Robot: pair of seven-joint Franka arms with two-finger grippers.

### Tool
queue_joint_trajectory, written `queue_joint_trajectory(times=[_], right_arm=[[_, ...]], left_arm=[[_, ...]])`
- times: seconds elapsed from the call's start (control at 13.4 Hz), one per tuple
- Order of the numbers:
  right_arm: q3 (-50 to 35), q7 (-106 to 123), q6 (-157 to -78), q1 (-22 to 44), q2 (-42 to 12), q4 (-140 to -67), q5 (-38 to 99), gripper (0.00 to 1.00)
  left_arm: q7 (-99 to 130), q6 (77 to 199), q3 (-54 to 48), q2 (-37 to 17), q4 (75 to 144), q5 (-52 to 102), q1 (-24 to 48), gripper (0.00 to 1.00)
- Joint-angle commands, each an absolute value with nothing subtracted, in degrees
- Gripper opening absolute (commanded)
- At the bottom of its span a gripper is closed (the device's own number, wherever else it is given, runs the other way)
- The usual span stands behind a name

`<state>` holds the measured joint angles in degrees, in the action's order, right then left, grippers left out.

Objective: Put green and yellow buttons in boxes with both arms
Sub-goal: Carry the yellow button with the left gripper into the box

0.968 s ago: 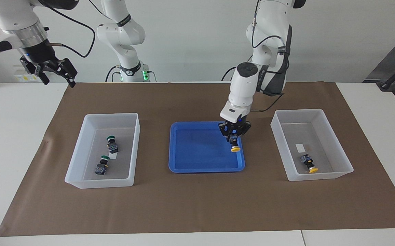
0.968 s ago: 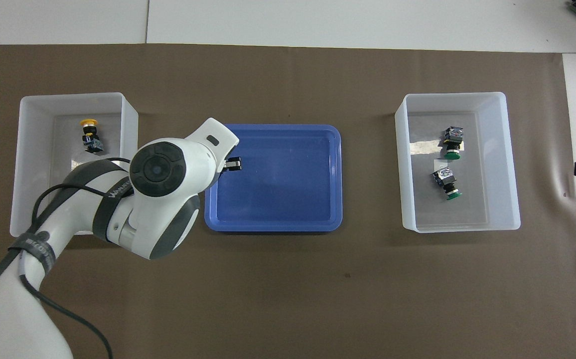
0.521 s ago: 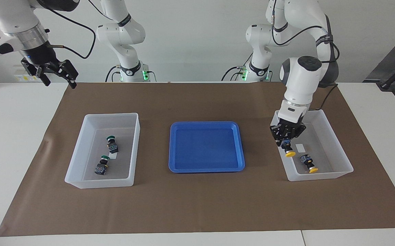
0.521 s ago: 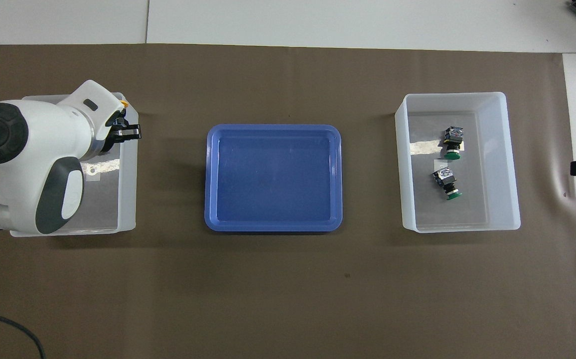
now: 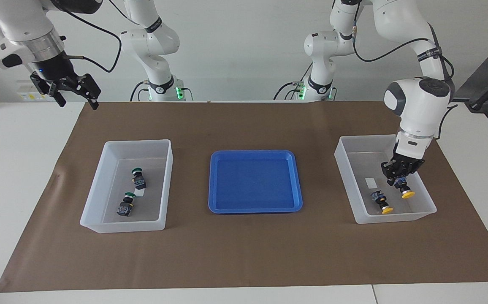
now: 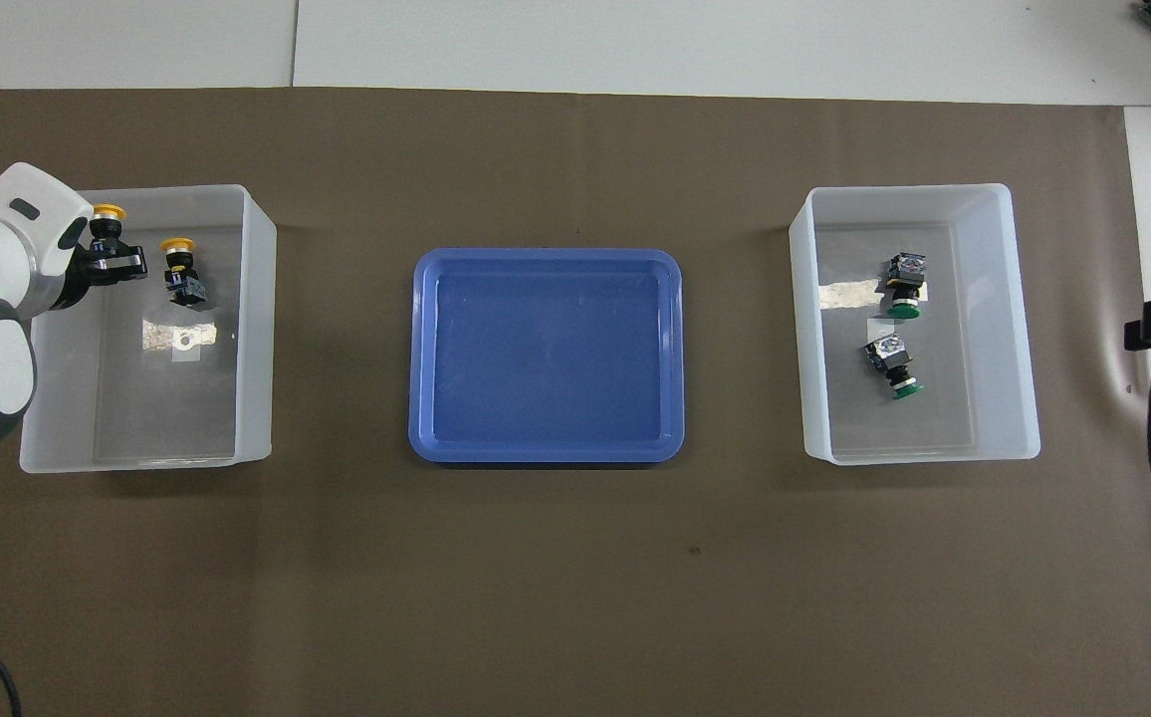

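The yellow button still hangs above the bottom of its box, by the far side in the overhead view, so my left gripper needs to keep holding it and lower it about 9 cm before letting go.
My left gripper is shut on a yellow button. It holds the button well above the floor of the box at the left arm's end of the table. The held button does not touch the floor yet. A second yellow button lies on that box's floor beside it. Two green buttons lie in the other box. My right gripper hangs open and holds nothing, high over the table's corner at the right arm's end.
A shallow blue tray sits between the two boxes with nothing in it. Everything stands on a brown mat on the white table. Each box has a small white label on its floor.
The left gripper carried the yellow button from over the blue tray to the box at its own end and came slightly higher. The right arm barely moved.
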<state>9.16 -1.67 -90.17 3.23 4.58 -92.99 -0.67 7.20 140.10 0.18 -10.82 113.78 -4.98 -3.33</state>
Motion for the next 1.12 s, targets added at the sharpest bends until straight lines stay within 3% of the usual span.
queue_joint_trajectory(times=[0.0,0.3,1.04], right_arm=[[8.7,-0.7,-89.6,3.0,5.4,-93.4,-1.5,1.00],[8.4,0.8,-90.1,3.0,5.4,-93.7,-1.7,1.00],[8.1,0.2,-88.9,4.8,4.9,-93.3,-5.0,1.00]], left_arm=[[7.1,143.7,-0.5,-13.8,114.2,-6.0,-5.9,0.00],[7.1,145.7,-0.5,-17.7,114.2,-6.0,-6.0,0.00],[-7.2,147.7,-0.6,-18.4,116.5,-6.0,-5.0,0.01]])
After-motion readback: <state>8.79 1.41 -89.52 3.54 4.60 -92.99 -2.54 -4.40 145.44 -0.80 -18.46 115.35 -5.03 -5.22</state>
